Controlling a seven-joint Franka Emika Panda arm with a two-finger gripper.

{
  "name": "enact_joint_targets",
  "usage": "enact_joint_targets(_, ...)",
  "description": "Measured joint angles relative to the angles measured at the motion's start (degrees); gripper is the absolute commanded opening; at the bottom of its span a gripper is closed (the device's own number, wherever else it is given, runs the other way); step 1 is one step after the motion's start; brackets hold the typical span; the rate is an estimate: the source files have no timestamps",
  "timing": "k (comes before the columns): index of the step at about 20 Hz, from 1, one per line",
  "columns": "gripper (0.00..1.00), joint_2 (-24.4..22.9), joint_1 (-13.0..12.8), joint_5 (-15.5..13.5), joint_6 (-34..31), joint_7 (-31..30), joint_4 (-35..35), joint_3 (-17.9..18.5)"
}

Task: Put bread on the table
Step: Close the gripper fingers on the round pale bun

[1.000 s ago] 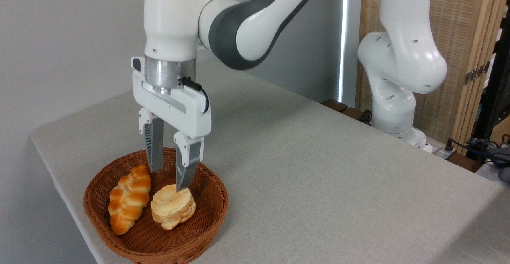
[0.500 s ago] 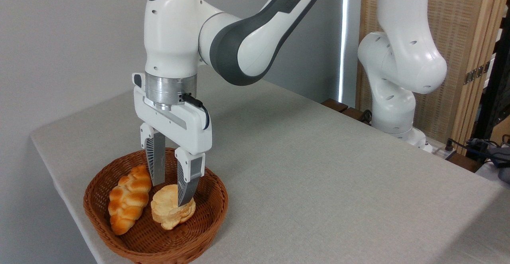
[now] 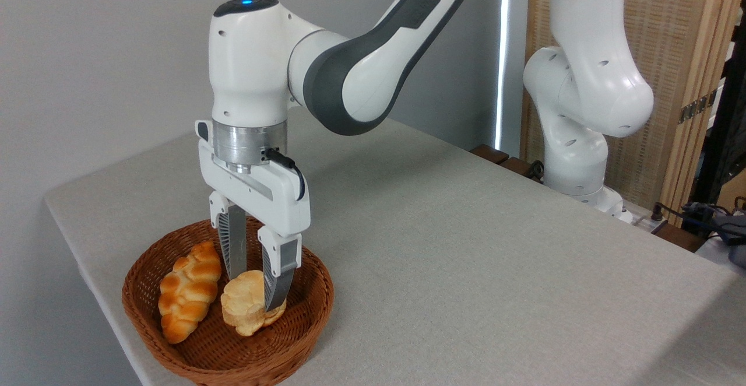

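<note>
My gripper takes hold of the bread (image 3: 242, 307) by its sides next, to put it on the tabletop.
The bread (image 3: 242, 307), a small pale golden bun, lies in the brown wicker basket (image 3: 312, 322) at the front left of the table (image 3: 466, 258). My gripper (image 3: 255, 292) points straight down into the basket, open, with one finger on each side of the bun. The near finger (image 3: 278, 275) covers the bun's right part, and the far finger (image 3: 235, 246) stands behind it. I cannot tell whether the pads touch the bun. It rests on the basket floor.
A longer orange-brown braided loaf (image 3: 186, 298) lies in the basket just left of the bun, close to the far finger. The arm's white base (image 3: 583, 112) stands beyond the table's right edge, before a wooden screen (image 3: 682, 53).
The gripper has come down a short way into the basket, so its fingers now reach around the bun's sides. The finger gap looks the same. The bun and loaf have not moved.
</note>
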Motion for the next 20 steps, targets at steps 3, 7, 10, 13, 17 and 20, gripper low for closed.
enact_joint_targets(3, 1.00, 0.99, -0.28, 0.01, 0.00, 0.02, 0.00, -0.03)
enact_joint_targets(7, 0.70, 1.52, -0.53, 0.01, 0.02, 0.02, 0.01, -0.04)
enact_joint_targets(10, 0.57, 1.52, -0.54, 0.07, 0.02, 0.04, 0.04, -0.04)
enact_joint_targets(13, 0.58, 1.52, -0.56, 0.10, 0.02, 0.09, 0.06, -0.04)
enact_joint_targets(17, 0.59, 1.52, -0.57, 0.11, 0.02, 0.09, 0.07, -0.05)
enact_joint_targets(20, 0.59, 1.52, -0.58, 0.11, 0.02, 0.09, 0.13, -0.05)
